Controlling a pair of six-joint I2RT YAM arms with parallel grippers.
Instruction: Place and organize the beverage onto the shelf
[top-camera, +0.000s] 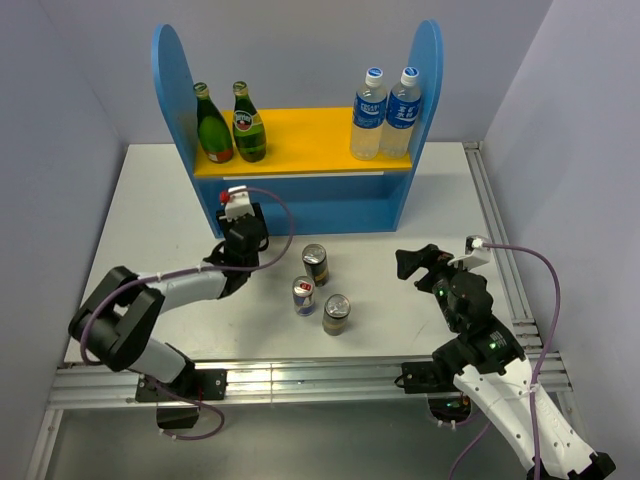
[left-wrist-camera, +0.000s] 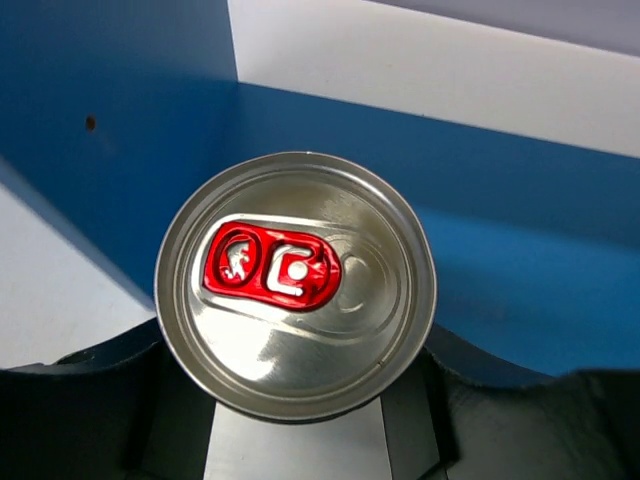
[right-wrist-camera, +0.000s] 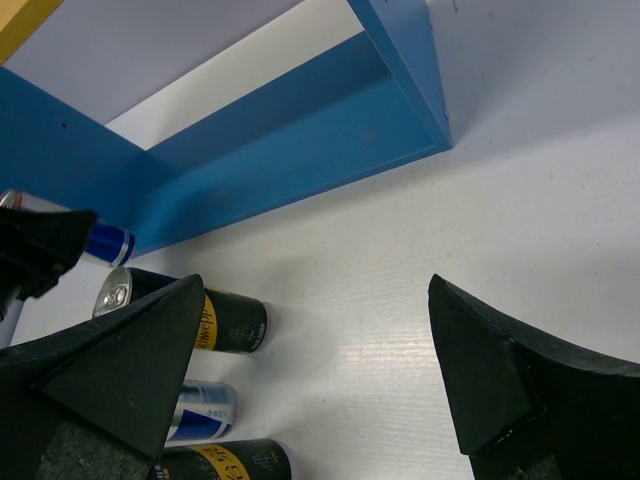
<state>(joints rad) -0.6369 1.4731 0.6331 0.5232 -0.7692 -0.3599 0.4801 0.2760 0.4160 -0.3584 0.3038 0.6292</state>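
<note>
My left gripper is holding the can and needs to keep holding it while I move it about 7 cm outward and lower it about 4 cm onto the lower shelf. The can would fall at the front edge of the lower shelf if I opened now.
The blue shelf (top-camera: 300, 200) stands at the back with a yellow-orange upper board (top-camera: 310, 135). Two dark-green bottles (top-camera: 213, 125) (top-camera: 248, 122) stand on the board's left end. My left gripper (top-camera: 240, 225) is shut on a slim blue-and-silver can (top-camera: 236, 206), held just in front of the shelf's lower level at its left end; its silver top with a red tab (left-wrist-camera: 295, 280) fills the left wrist view. On the table stand a dark can (top-camera: 315, 264), a blue-and-silver can (top-camera: 304, 296) and a second dark can (top-camera: 336, 314). My right gripper (top-camera: 420, 262) is open and empty to their right.
Two clear water bottles (top-camera: 368, 115) (top-camera: 403, 112) stand on the board's right end. In the right wrist view the three table cans lie left of the open gripper (right-wrist-camera: 316, 285), with bare white table (right-wrist-camera: 400, 330) between the fingers. Grey walls enclose the table.
</note>
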